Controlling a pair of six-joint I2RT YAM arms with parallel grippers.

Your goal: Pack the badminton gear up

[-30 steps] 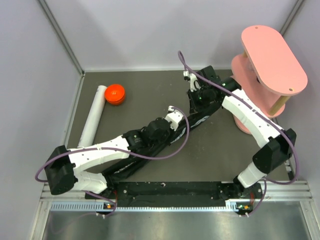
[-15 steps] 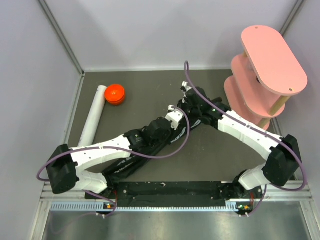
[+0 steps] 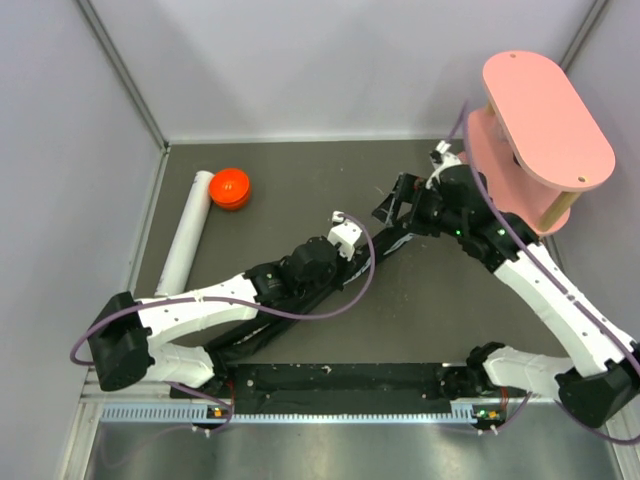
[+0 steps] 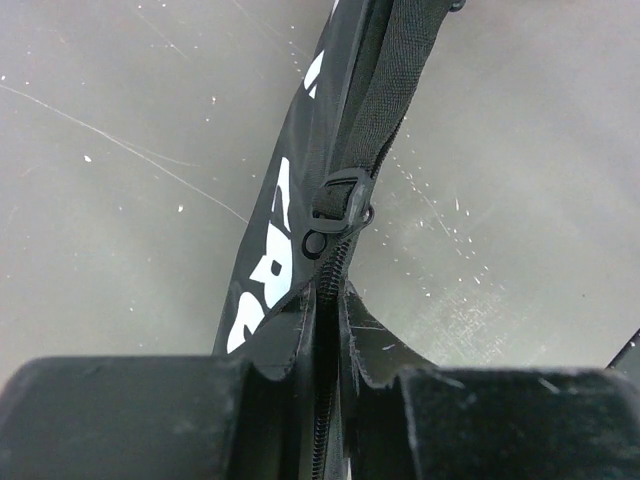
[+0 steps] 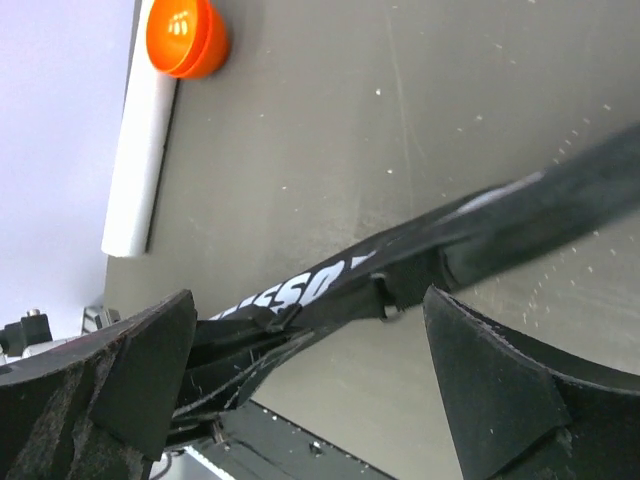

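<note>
My right gripper grabs the black bag (image 3: 250,335) by its far end (image 3: 397,240) next, so the zipper stays free for my left gripper to work.
The black bag (image 3: 250,335) with white lettering lies diagonally across the table, from the near left toward the centre. My left gripper (image 3: 358,250) is shut on the bag's zipper edge (image 4: 322,330); the zipper pull ring (image 4: 318,240) and a strap (image 4: 400,60) sit just ahead of the jaws. My right gripper (image 3: 392,203) hovers open over the bag's far end (image 5: 480,235), its fingers (image 5: 140,370) wide apart and nothing between them. The white tube (image 3: 185,235) lies at the left, with the orange bowls, one stacked in the other, beside its far end.
A pink tiered oval shelf (image 3: 545,110) stands at the back right, close to my right arm. Grey walls enclose the table at the back and left. A black rail (image 3: 340,380) runs along the near edge.
My right gripper has opened and pulled back to the right, away from the left gripper, and its arm has swung out to the right. The left gripper keeps its hold on the bag.
</note>
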